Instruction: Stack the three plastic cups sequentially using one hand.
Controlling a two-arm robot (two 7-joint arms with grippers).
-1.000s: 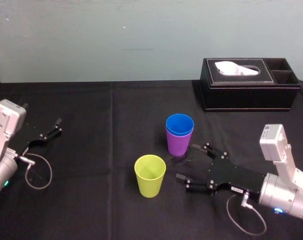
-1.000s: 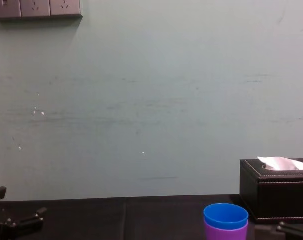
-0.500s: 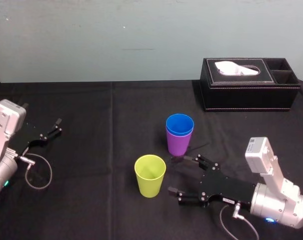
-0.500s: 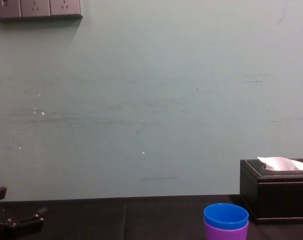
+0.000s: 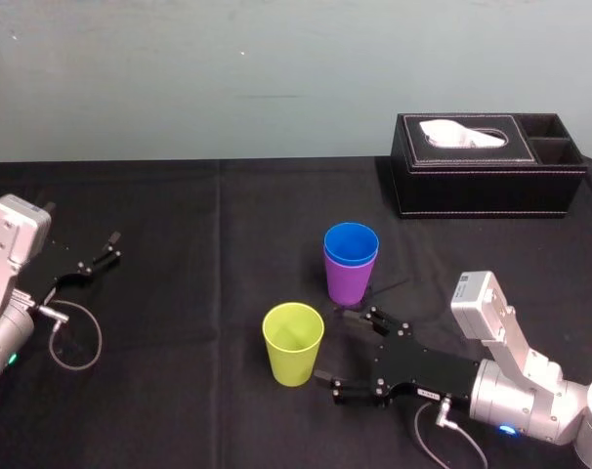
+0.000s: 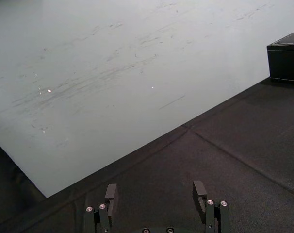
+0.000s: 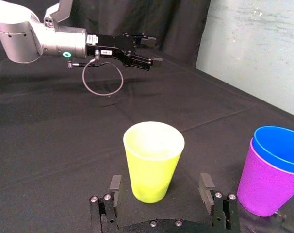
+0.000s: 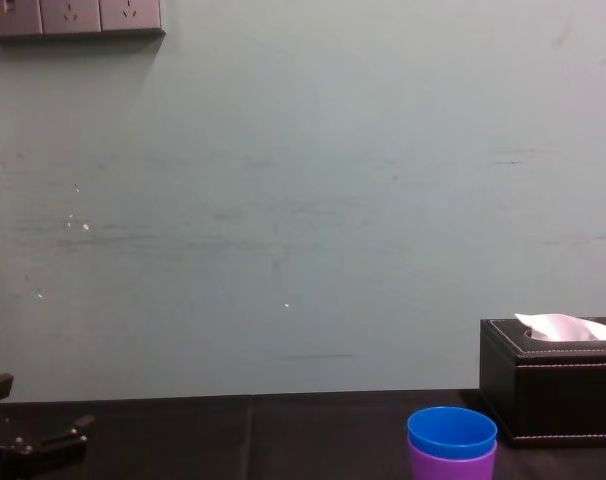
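I will stack the yellow-green cup into the blue cup (image 7: 281, 148), so my right gripper will next grab it by its outer side below its rim (image 7: 152, 177).
The blue cup (image 5: 352, 242) sits nested inside the purple cup (image 5: 346, 284) at mid-table; both also show in the right wrist view, blue cup (image 7: 278, 145) in purple cup (image 7: 261, 187). The yellow-green cup (image 5: 293, 343) stands alone, upright, nearer the front and to the left of the pair. My right gripper (image 5: 335, 346) lies low just right of it, open, its two fingertips pointing at the cup's side. From the right wrist the yellow-green cup (image 7: 153, 165) stands just ahead of the open right gripper (image 7: 160, 189). My left gripper (image 5: 110, 246) rests open at the far left.
A black tissue box (image 5: 486, 166) with a white tissue stands at the back right, seen too as the tissue box (image 8: 553, 385) in the chest view. A black cloth (image 5: 198, 215) covers the table. A cable loop (image 5: 76, 337) hangs by the left arm.
My right gripper has moved left and toward the front edge, from beside the purple cup to beside the yellow-green cup, staying open. The cups and the left arm have not moved.
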